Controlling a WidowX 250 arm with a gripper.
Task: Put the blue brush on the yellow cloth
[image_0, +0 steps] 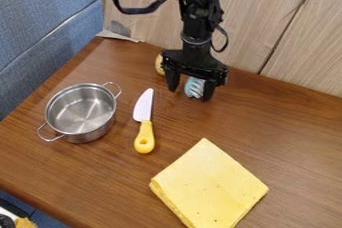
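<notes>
The blue brush (194, 87) goes on the yellow cloth; my gripper will grab its light blue body next.
The black gripper (190, 90) hangs over the back middle of the table, its two fingers pointing down and spread apart. Between them is the light blue brush (194, 87), close beside the right-hand finger, with a gap on the left-hand side; the gripper hides part of it. Nearer the front lies the folded yellow cloth (210, 184), a thick square turned cornerwise, well below the gripper in the view.
A steel pot (81, 112) with two handles stands at the left. Right of it lies a knife (144, 141) with a yellow handle. A tan rounded thing (159, 65) shows behind the gripper's left side. Wooden panels rise along the table's back edge.
</notes>
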